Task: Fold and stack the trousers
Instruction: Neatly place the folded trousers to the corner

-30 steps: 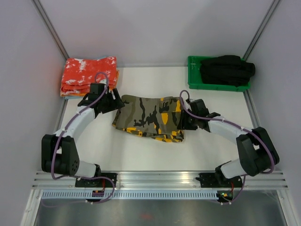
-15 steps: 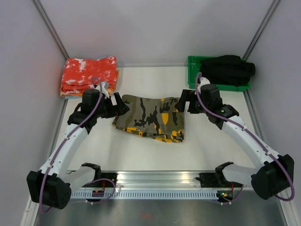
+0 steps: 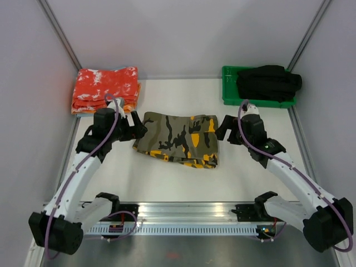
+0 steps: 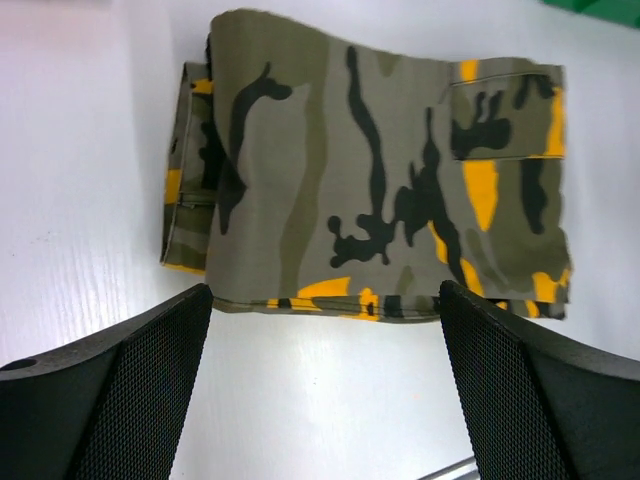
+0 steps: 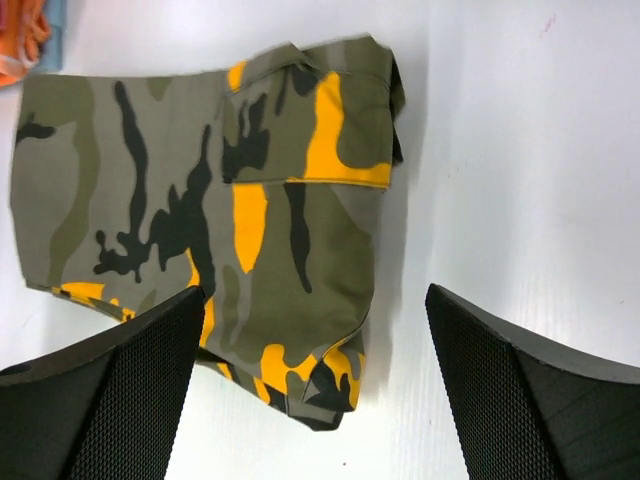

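Observation:
The folded trousers need to be carried onto the stack spread out, so my right gripper needs to grab their end edge opposite my left gripper next.
The camouflage trousers (image 3: 177, 139) lie folded into a flat rectangle in the middle of the white table, also filling the left wrist view (image 4: 370, 170) and the right wrist view (image 5: 210, 200). My left gripper (image 3: 135, 127) hovers just off their left end, open and empty, its fingers (image 4: 110, 400) wide apart over bare table. At the right end my right gripper (image 3: 224, 129) hangs open too, holding nothing, raised above the table just off the trousers.
A stack of red-orange speckled folded cloths (image 3: 105, 89) sits at the back left. A green tray (image 3: 229, 97) with a plain black garment (image 3: 268, 82) stands at the back right. A metal rail (image 3: 183, 211) runs along the near edge.
Both grippers have let go of the trousers, opened wide and drawn back from the ends. The arms have risen and stretched outwards. The folded trousers stay put.

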Controlling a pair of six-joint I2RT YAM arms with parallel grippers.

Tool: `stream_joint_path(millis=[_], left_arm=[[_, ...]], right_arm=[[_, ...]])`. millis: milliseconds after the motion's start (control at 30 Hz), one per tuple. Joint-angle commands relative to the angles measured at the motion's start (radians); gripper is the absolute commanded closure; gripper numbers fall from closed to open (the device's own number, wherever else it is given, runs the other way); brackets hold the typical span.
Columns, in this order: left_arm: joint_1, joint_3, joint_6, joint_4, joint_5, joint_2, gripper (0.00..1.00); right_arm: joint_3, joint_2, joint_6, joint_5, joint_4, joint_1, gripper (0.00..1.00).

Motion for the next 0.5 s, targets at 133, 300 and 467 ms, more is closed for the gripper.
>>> stream_joint_path(millis=[133,300,467], left_arm=[[0.046,-0.008,0.029,0.195,-0.028,0.291,0.00],[0.123,0.001,0.072,0.310,0.046,0.440,0.00],[0.132,0.032,0.068,0.376,0.115,0.593,0.02]], right_arm=[[-0.145,0.171,0.160,-0.008,0.264,-0.005,0.02],[-0.145,0.314,0.175,-0.042,0.379,-0.003,0.02],[-0.137,0.437,0.189,-0.077,0.439,-0.005,0.02]])
